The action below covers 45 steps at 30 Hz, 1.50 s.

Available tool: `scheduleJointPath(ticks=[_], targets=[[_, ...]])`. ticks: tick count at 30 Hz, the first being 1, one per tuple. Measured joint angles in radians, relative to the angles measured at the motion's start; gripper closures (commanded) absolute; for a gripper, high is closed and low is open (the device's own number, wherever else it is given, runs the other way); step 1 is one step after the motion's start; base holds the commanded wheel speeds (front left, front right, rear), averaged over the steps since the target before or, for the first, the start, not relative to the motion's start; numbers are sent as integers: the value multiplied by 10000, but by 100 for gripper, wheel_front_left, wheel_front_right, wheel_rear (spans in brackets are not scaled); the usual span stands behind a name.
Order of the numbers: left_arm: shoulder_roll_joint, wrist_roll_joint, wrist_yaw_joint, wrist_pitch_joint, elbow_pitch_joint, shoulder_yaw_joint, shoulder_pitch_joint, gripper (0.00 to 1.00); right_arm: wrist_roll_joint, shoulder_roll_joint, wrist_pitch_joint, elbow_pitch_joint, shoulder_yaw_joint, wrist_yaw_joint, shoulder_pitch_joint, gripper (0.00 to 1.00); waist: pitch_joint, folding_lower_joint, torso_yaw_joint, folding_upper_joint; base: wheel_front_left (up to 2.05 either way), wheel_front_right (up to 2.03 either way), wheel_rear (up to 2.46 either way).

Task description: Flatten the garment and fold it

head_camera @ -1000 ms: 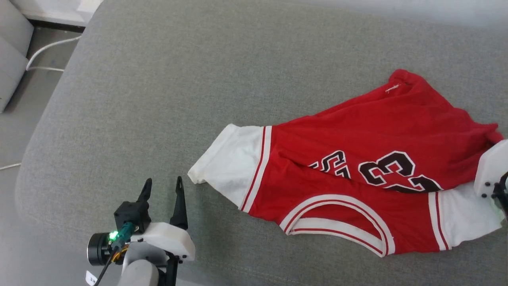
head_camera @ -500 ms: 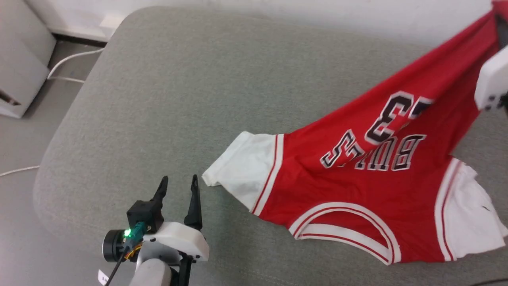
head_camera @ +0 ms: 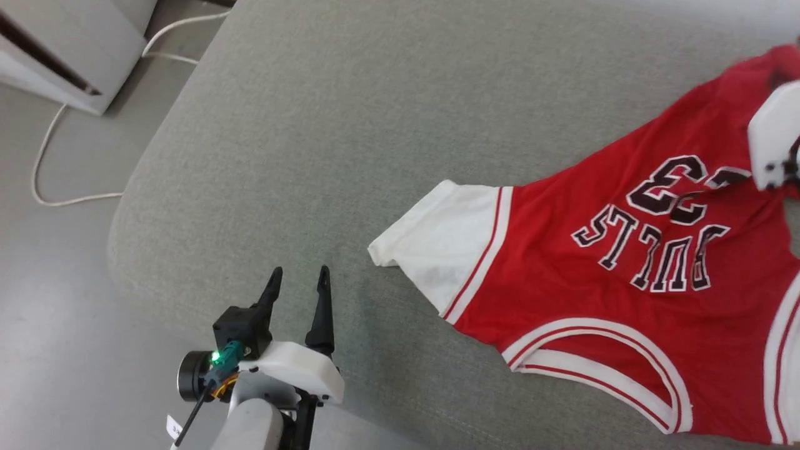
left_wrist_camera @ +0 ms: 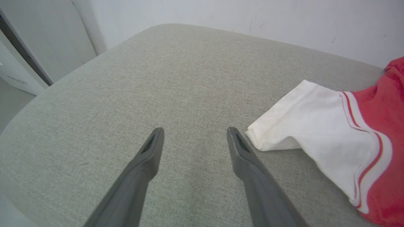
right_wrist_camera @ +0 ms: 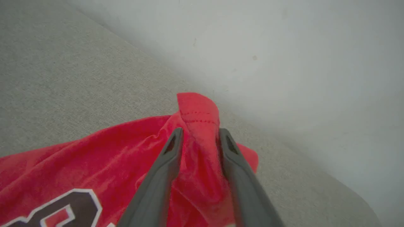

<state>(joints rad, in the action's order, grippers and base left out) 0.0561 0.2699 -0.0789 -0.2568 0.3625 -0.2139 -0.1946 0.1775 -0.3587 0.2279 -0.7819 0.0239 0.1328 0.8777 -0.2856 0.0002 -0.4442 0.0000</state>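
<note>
The white sleeve has a fold that stands up off the cushion while the rest lies flat, so my left gripper will next pinch the sleeve by its cuff corner [head_camera: 380,254] [left_wrist_camera: 257,140].
The red garment [head_camera: 600,275] lies on the grey cushion at the right of the head view, "BULLS 23" lettering face up and upside down. One white sleeve [head_camera: 437,244] points left. My right gripper [right_wrist_camera: 198,134] is shut on a bunched red hem corner [right_wrist_camera: 197,113] of the garment, held above the cushion near the wall; its white housing [head_camera: 775,134] covers the grip in the head view. My left gripper [head_camera: 298,281] is open over bare cushion, left of the sleeve [left_wrist_camera: 312,132], with its right fingertip [left_wrist_camera: 235,138] close to the sleeve corner.
The grey cushion [head_camera: 350,125] has a rounded front-left edge that drops to the floor. A white cabinet [head_camera: 62,50] and a white cable [head_camera: 44,162] are on the floor at the left. A pale wall [right_wrist_camera: 284,47] rises right behind the cushion.
The head camera has shifted. My right gripper has drawn the hem corner up and across the cushion, so the garment spreads out with its lettering showing. The left gripper has stayed open.
</note>
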Motion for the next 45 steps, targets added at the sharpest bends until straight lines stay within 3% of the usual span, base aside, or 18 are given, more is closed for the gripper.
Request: scheduleJointPath(ticks=[6, 11, 17, 24, 29, 36, 45], targets=[[2, 44, 0, -2, -21, 44, -1, 0, -612, 157, -681, -1264, -932, 0, -7, 0, 3, -1, 32, 0, 0, 0, 0], [115, 46, 174, -2, -82, 249, 20, 0, -1745, 249, -1802, -1465, -1595, 2, -12, 0, 263, -2, 361, 0, 0, 0, 0], [481, 48, 518, 58, -36, 236, 172, 0, -2347, 88, -3335, -656, -945, 0, -430, 0, 822, -3, 1053, 0, 0, 0, 0], [1014, 314, 777, 1160, 98, 276, 304, 0, -3133, 623, -3710, 1609, -153, 0, -2587, 0, 1449, -4, 2010, 0, 0, 0, 0], [1444, 468, 780, 2242, 21, 353, 329, 0, -3430, 1231, -3124, 4146, 548, 0, -4660, 0, 1711, -4, 2713, 0, 0, 0, 0], [1962, 583, 777, 4036, -58, 382, 253, 0, -2984, 2355, -2184, 7427, 1714, -10, -7031, 0, 1685, -3, 3582, 0, 0, 0, 0], [2663, 194, 211, 5591, -31, 309, -152, 0, -3014, 2945, -1653, 8794, 1992, -10, -8192, 0, 1123, -2, 4254, 0, 0, 0, 0]])
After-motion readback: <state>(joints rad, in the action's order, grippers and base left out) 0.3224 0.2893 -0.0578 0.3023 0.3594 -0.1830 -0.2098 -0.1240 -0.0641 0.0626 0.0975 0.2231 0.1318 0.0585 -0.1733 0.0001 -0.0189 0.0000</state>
